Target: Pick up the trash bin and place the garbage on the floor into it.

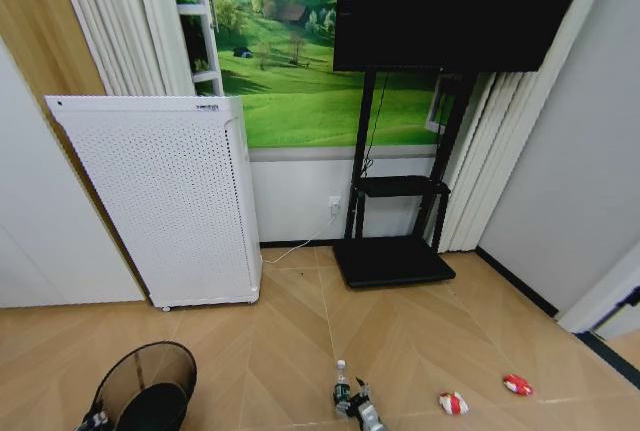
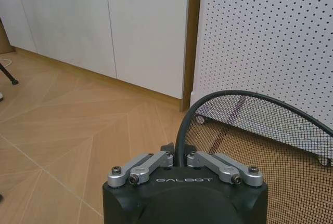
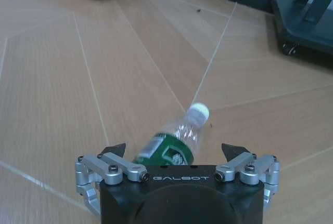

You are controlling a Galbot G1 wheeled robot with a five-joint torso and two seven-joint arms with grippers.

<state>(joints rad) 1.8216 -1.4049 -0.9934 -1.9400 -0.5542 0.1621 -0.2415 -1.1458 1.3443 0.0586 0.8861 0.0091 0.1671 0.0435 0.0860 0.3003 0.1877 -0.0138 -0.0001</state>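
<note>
I should next pick up the clear bottle by its base (image 1: 342, 408) with my right gripper, to put the garbage into the trash bin (image 1: 150, 383).
The trash bin (image 1: 150, 383), black wire mesh, is at the lower left of the head view. My left gripper (image 2: 178, 157) is shut on its rim, with the mesh wall (image 2: 260, 151) spreading beyond it. On the floor (image 1: 300, 351) lies the garbage. It is a clear bottle (image 1: 342, 388) with a green label and two red-and-white wrappers (image 1: 453, 403) (image 1: 517, 384). My right gripper (image 3: 175, 150) is open and low over the floor. The bottle (image 3: 174, 141) lies between its fingers (image 3: 117, 150), white cap pointing away.
A tall white perforated appliance (image 1: 160, 201) stands on castors behind the bin. A black TV stand base (image 1: 395, 259) sits at the back wall under a dark screen. White cabinet doors (image 2: 104, 21) line the wall beside the appliance.
</note>
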